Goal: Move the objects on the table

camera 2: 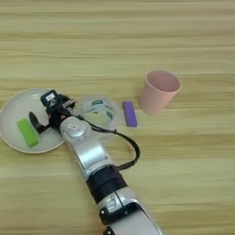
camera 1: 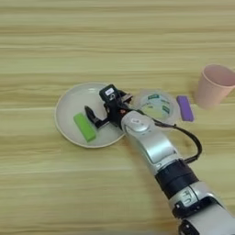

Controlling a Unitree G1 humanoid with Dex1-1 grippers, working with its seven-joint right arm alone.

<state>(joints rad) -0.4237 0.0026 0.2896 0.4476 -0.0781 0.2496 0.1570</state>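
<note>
The right gripper will move the green block off the round pale plate (camera 1: 73, 100) next, so it will grab the block by its long sides.
A round pale plate (camera 1: 73, 100) lies left of centre on the table (camera 1: 114, 41). On its front part rests a small bright green block (camera 1: 85, 127), flat and free. My right gripper (camera 1: 98, 104) hovers over the plate just right of the block, open, with nothing between its fingers; the nearer black finger (camera 1: 90, 114) stands close beside the block. A roll of clear tape with green-white markings sits right of the plate, partly behind my wrist. Next to it lies a small purple block (camera 2: 130, 114), and a pink cup (camera 2: 159, 90) stands upright further right.
My silver forearm (camera 1: 151, 144) runs from the bottom right up to the plate, crossing its right rim. A black cable (camera 1: 196, 146) loops out on the forearm's right side. Bare wood stretches along the far side of the table.
</note>
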